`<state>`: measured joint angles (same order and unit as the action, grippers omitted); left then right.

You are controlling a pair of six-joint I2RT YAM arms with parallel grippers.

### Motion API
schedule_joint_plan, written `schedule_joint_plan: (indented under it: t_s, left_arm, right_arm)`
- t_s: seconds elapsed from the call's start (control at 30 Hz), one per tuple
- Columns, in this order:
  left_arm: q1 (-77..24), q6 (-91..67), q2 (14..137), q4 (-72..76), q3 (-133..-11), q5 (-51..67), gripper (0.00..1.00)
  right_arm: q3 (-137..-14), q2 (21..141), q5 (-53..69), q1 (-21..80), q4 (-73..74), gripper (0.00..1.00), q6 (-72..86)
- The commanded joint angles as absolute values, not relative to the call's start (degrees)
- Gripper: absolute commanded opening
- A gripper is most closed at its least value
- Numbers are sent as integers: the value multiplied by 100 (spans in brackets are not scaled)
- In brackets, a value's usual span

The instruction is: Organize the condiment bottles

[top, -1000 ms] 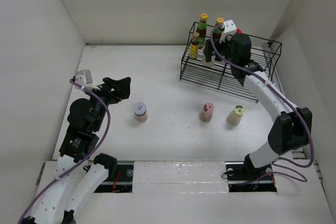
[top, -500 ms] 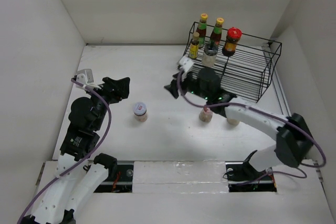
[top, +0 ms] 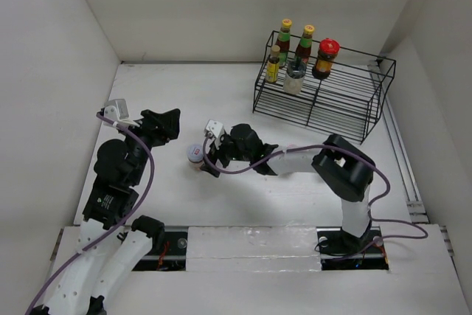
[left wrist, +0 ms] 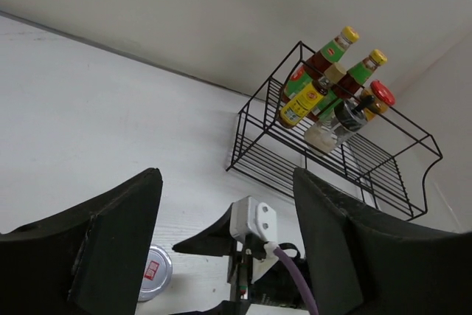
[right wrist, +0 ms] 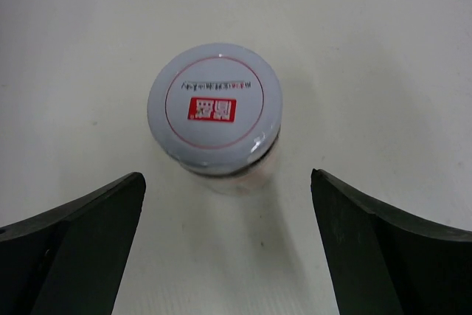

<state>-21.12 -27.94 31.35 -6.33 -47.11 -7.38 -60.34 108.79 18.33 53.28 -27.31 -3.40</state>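
The jar's base needs to stay free to stand in the rack. My right gripper will next grab the white-lidded jar by the sides of its lid [top: 195, 153] [right wrist: 215, 112].
A white-lidded jar [top: 195, 154] stands on the table left of centre. My right gripper [top: 206, 158] is open beside it on its right. In the right wrist view the jar [right wrist: 214, 112] stands upright just ahead of the open gripper [right wrist: 227, 182], in line with the gap. My left gripper [top: 167, 123] is open and empty, up and left of the jar. Two tall green-red bottles [top: 285, 35], a small yellow bottle [top: 273, 65], a grey-topped grinder [top: 294, 75] and a red-lidded dark jar [top: 326, 57] stand in the rack. The pink-capped and cream bottles are hidden under my right arm.
The black wire rack [top: 346, 97] stands at the back right, its right half bare. My right arm [top: 295, 158] lies stretched across the table's middle. White walls close the left, back and right sides. The left wrist view shows the rack [left wrist: 383, 175] and the jar lid [left wrist: 152, 271].
My right gripper left the grinder in the rack and swung left across the table to the white-lidded jar. It now covers the pink-capped and cream bottles. The left arm has not moved.
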Motion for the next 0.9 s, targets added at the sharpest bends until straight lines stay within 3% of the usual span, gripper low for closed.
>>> schedule_joint_plan:
  t_s: [0.0, 0.23, 0.33, 0.37, 0.5, 0.73, 0.87]
  left_arm:
    - [-2083, -2760, 3129, -457, -4720, -721, 69]
    - [-2083, -2760, 3121, -457, -4720, -659, 74]
    - [-2083, -2760, 3120, -457, -4720, -659, 74]
    - [-2083, -2760, 3120, -457, -4720, -659, 74]
    - [-2083, -2760, 3068, -457, -4720, -659, 74]
    - [-2083, -2760, 3067, -404, -4720, -650, 74]
    - [-2083, -2760, 3067, -404, -4720, -650, 74]
  right_arm:
    - [-6538, 11126, 1986, 5475, -3621, 100, -299]
    - [-7092, 11724, 1784, 5660, -3902, 100, -237]
    - [-7216, 11909, 1784, 5660, -4059, 83, -36]
    - [-7216, 11909, 1784, 5660, -4139, 69, -35]
    - [-6989, 11629, 1644, 5660, -4192, 52, 35]
    - [-6417, 9855, 1302, 5406, -3982, 50, -70]
    - [-6180, 8267, 836, 5002, -3228, 50, -324]
